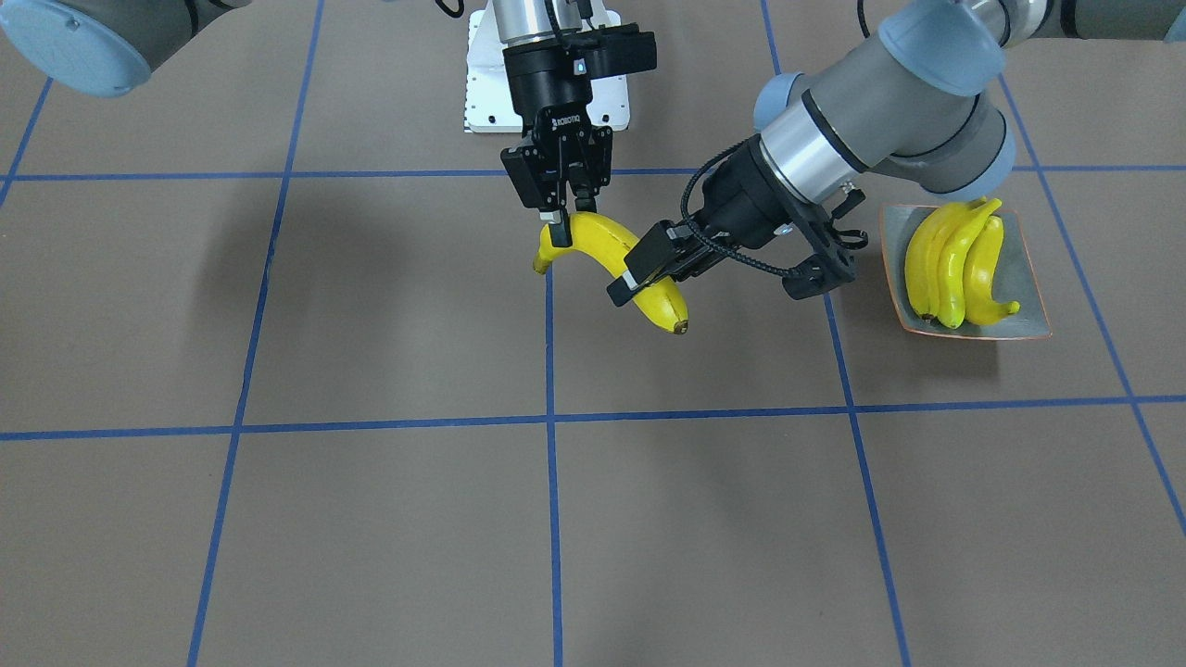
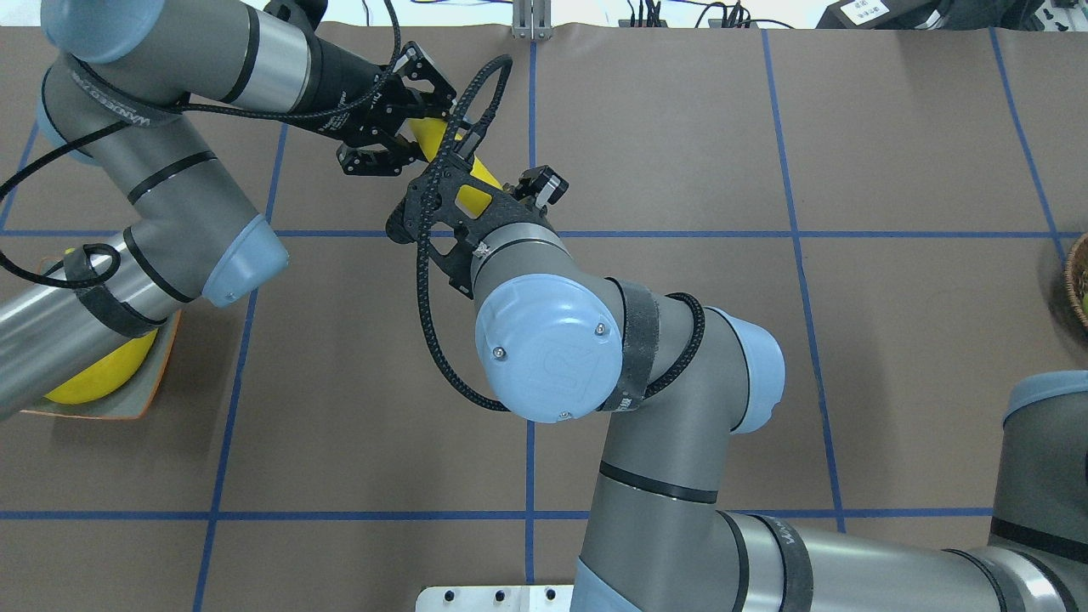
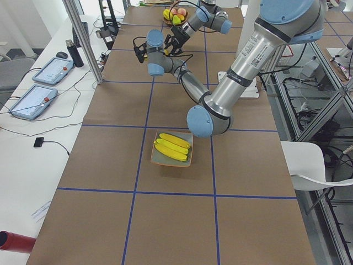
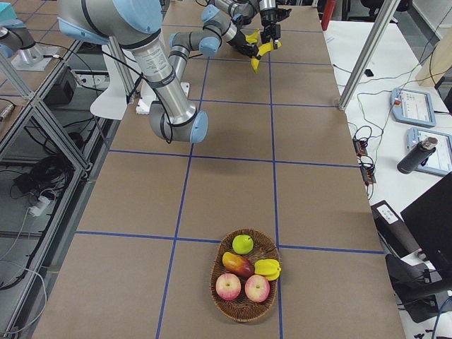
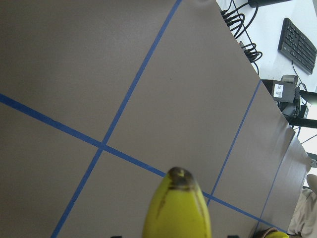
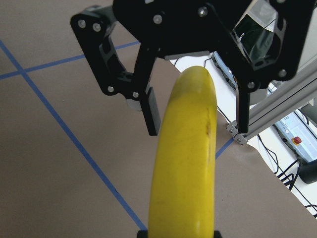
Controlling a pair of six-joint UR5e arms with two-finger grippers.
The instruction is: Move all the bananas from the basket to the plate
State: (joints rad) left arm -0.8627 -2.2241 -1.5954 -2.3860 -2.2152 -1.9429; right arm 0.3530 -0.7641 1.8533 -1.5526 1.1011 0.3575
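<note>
My left gripper should close on the banana's lower half (image 1: 653, 291) (image 5: 177, 213) next, as my right gripper's fingertips hold the banana's upper end.
A yellow banana (image 1: 602, 243) hangs in the air over the table's middle. My right gripper (image 1: 567, 218) reaches down at a slant toward the front and is shut on the banana's upper end. My left gripper (image 1: 639, 278) comes in from the side and straddles the lower half. In the right wrist view its fingers (image 6: 152, 114) stand open, with a gap on each side of the banana (image 6: 190, 163). Three more bananas (image 1: 950, 264) lie side by side on the grey-green plate (image 1: 1024, 269). The basket (image 4: 245, 275) stands far off at the table's right end.
The wicker basket holds apples (image 4: 242, 287), a mango and a green fruit. A white mounting base (image 1: 482, 83) sits behind the grippers. The left arm's elbow (image 2: 212, 246) overhangs the plate (image 2: 110, 408). Tablets and cables lie on a side desk (image 3: 44, 83).
</note>
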